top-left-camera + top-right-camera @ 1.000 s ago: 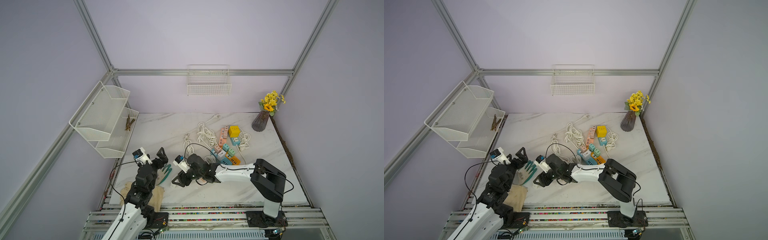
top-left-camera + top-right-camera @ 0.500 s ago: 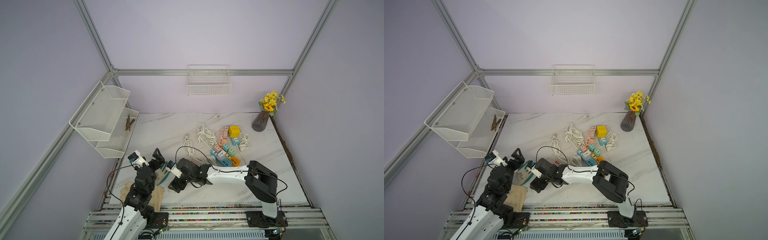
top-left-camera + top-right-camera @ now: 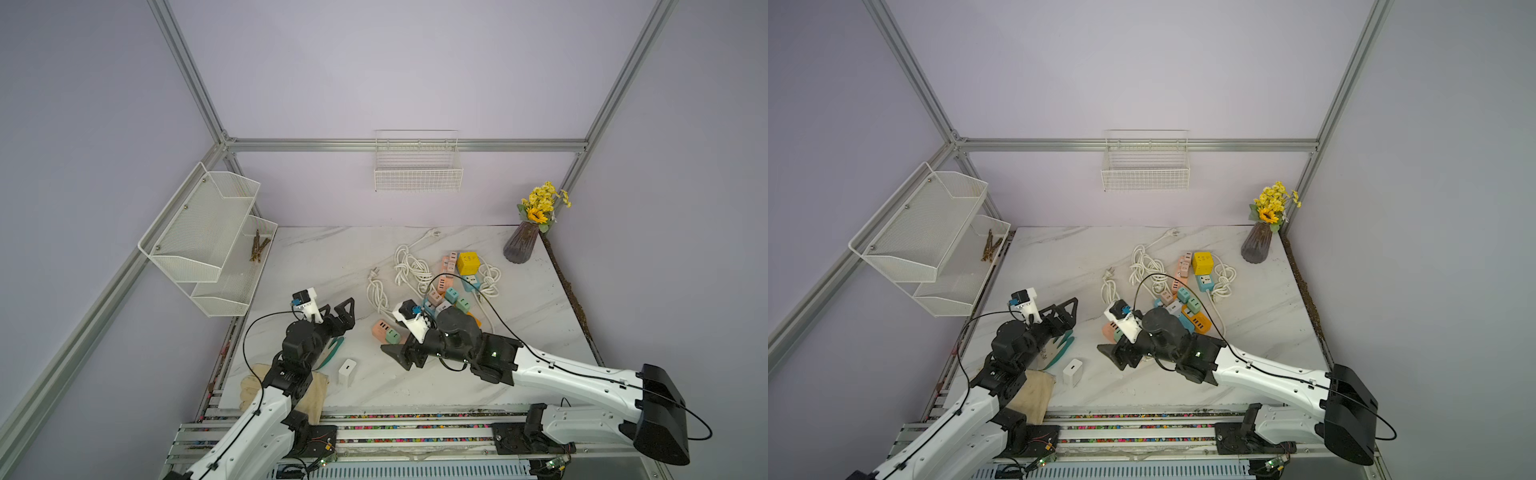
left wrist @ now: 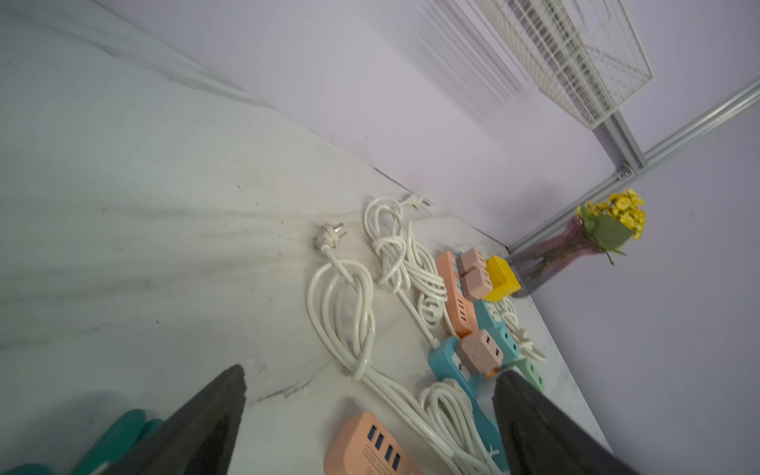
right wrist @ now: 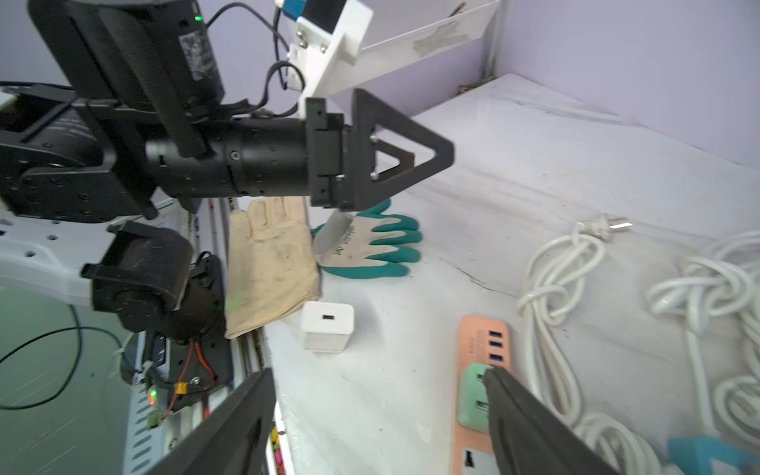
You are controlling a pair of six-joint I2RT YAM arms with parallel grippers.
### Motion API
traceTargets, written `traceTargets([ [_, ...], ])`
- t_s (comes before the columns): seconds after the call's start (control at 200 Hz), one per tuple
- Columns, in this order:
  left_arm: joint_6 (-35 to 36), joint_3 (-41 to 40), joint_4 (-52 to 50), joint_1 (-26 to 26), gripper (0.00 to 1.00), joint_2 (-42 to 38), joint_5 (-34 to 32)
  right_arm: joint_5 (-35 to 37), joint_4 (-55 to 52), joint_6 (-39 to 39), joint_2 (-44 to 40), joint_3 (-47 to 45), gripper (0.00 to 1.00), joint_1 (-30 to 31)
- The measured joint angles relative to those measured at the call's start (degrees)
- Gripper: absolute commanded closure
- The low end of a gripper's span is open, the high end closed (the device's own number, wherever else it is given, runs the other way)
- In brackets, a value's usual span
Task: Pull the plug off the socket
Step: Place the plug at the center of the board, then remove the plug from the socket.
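I should grip the green plug next by opposite sides of its body with my right gripper, so that it comes off the socket strip.
A white cube plug (image 3: 347, 372) (image 5: 327, 331) lies loose on the marble table (image 3: 324, 257), near its front edge, touched by neither gripper. To its right lies a pink-orange socket strip (image 3: 381, 328) (image 5: 483, 341) with a green plug (image 5: 473, 397) seated in it. My right gripper (image 3: 401, 357) (image 5: 378, 374) hovers open between the white plug and the strip; one fingertip (image 5: 493, 376) is at the green plug. My left gripper (image 3: 341, 316) (image 4: 370, 372) is open and empty, raised above the gloves and pointing toward the strip (image 4: 366, 448).
A teal-and-white glove (image 5: 370, 246) and a beige glove (image 5: 271, 263) lie under the left arm. Coiled white cords (image 3: 411, 266), more coloured sockets (image 3: 453, 291) and a yellow cube (image 3: 467, 263) fill the middle right. A flower vase (image 3: 521, 247) stands back right, a wire shelf (image 3: 208, 237) at the left.
My right gripper went left toward the gloves, opened, and drew back right; the white plug now lies loose on the table. The left arm shifted slightly.
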Motion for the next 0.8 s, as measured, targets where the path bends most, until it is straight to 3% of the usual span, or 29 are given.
traceTargets([
  [0.095, -0.81, 2.08, 1.97, -0.02, 0.08, 5.66, 6.51, 0.00, -0.44, 0.17, 0.42, -1.29, 0.16, -3.91],
  [0.195, -2.75, 3.85, 2.34, -0.02, 0.21, 10.29, 9.75, -0.15, -1.01, 0.20, 2.80, -1.07, 0.18, -4.70],
  [0.31, -5.51, 5.90, -0.70, -0.02, 0.44, 14.47, 9.44, -0.98, -3.30, -0.28, 8.09, 1.33, 0.20, -4.70],
  [0.48, -9.64, 11.34, -9.90, -0.04, 0.44, 19.61, 7.98, -0.85, -7.28, -0.81, 15.23, 5.53, 0.21, -4.70],
  [0.8, -17.42, 12.79, -18.38, -4.68, 0.43, 21.94, 4.94, -0.26, -8.87, -0.76, 18.45, 6.69, 0.29, -4.70],
])
